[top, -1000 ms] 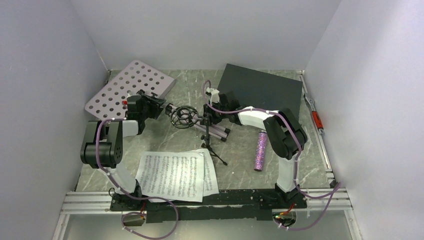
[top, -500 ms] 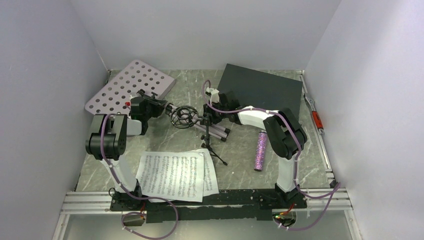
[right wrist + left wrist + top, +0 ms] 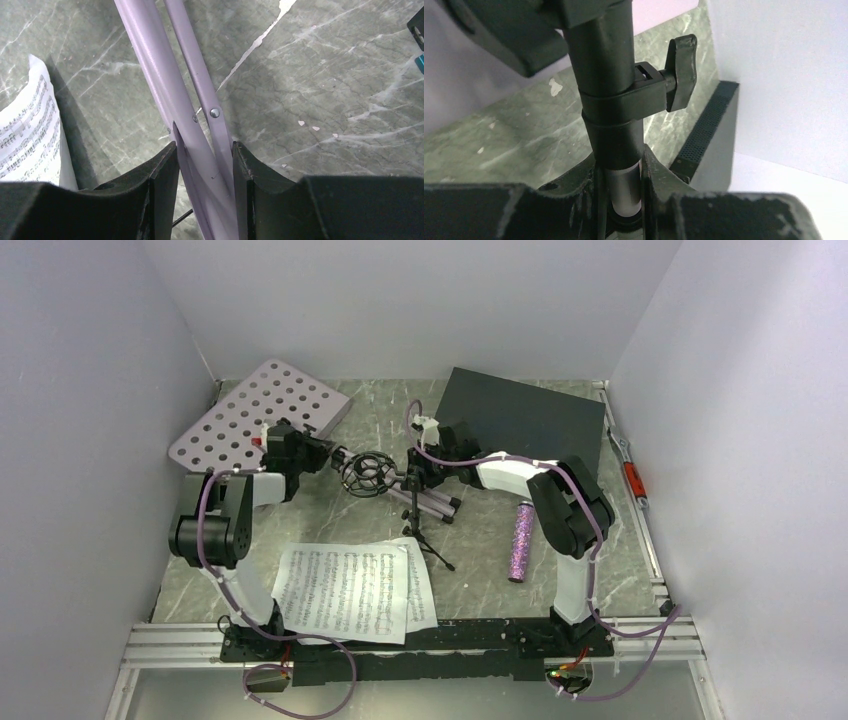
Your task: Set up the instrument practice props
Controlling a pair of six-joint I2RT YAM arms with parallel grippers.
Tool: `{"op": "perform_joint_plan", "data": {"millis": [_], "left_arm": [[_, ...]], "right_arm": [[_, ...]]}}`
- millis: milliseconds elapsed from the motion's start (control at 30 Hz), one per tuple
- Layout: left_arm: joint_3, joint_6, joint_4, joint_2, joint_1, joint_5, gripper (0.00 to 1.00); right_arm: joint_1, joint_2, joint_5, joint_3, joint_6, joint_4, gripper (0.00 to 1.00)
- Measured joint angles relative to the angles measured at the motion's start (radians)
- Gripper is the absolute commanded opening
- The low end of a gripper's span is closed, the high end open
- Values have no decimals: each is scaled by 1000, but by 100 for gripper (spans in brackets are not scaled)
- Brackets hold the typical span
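Note:
I would lift the music stand with its perforated plate if I raised my left gripper now, because the gripper's fingers are around the music stand's pole below the clamp knob.
The pale lilac music stand lies on its side; its perforated plate is at the back left and its folded legs are at centre. My left gripper is shut on the stand's pole just below a black clamp knob. My right gripper is shut on the lilac legs. The small black tripod stand with ring mount rests against the pole between my grippers. Two sheet-music pages lie at the front. The glittery purple tube lies to the right.
A flat dark box lies at the back right, close behind my right arm. White walls close in the table on three sides. A rail runs along the right edge. A page corner shows in the right wrist view.
My left gripper has closed on the music stand's pole, and the left arm has moved only slightly. The right arm and the props on the table have not moved.

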Motion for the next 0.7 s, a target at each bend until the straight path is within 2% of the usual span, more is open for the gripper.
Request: {"op": "perform_joint_plan", "data": {"millis": [67, 133, 333, 700], "left_arm": [[24, 26, -96, -32, -17, -47, 3], [51, 55, -194, -75, -40, -107, 3], [124, 130, -354, -141, -70, -174, 3], [274, 283, -463, -162, -95, -177, 3]], "right_arm": [[-2, 0, -11, 0, -1, -3, 23], [-7, 0, -30, 4, -2, -7, 27], [-17, 0, -95, 24, -2, -31, 27], [-18, 22, -190, 98, -8, -73, 28]]}}
